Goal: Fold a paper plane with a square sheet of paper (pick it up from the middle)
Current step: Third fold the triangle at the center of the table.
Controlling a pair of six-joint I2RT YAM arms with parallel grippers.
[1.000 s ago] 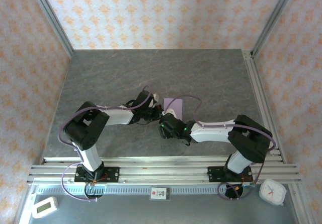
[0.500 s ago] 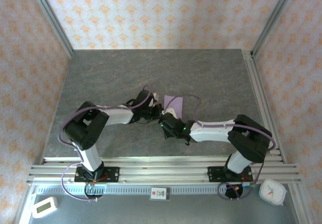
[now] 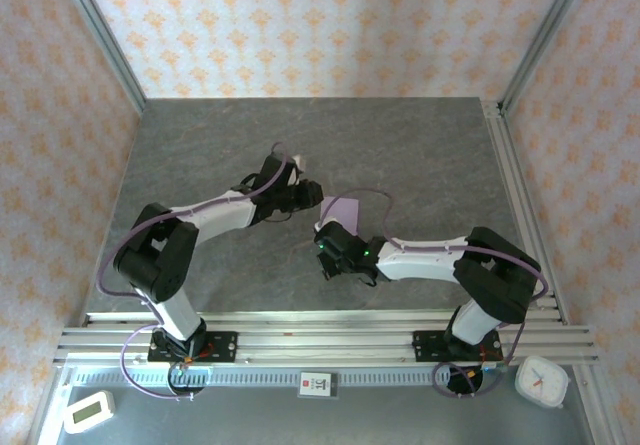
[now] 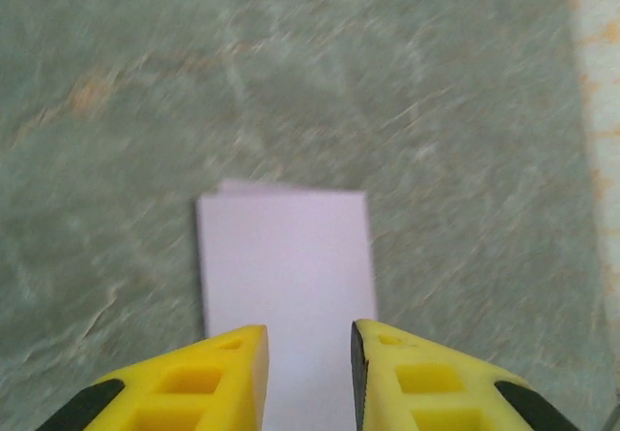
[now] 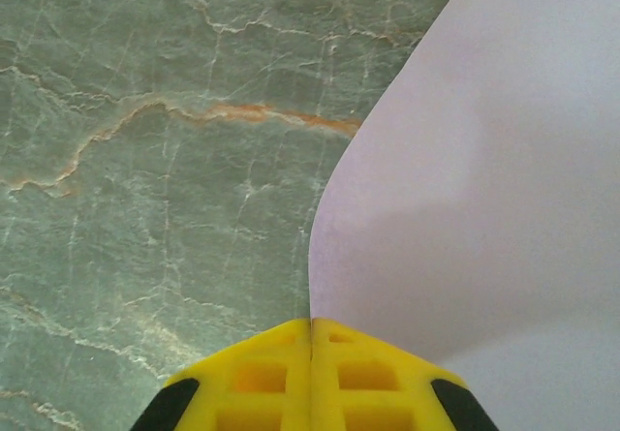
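Observation:
My left gripper closes and presses down on the paper next, away from the paper's edge my right gripper holds, which leaves that corner of the paper free to fold.
The lilac sheet of paper lies on the grey table between the two arms. In the left wrist view the paper looks like a narrow rectangle, with a second layer's edge peeking out at its far side. My left gripper hovers open over its near end, with nothing between the yellow fingers. My right gripper is shut on the edge of the paper, which curves upward from the jaws. From above, the left gripper is just left of the sheet and the right gripper is at its near left corner.
Aluminium rails run along the near edge behind the arm bases. A white clock sits at the near right, a small timer at the near left. Patterned walls and metal posts close in the table.
The left arm has swung up and back to the left, its gripper drawing off the paper. The right gripper has shifted slightly left while holding the sheet's edge.

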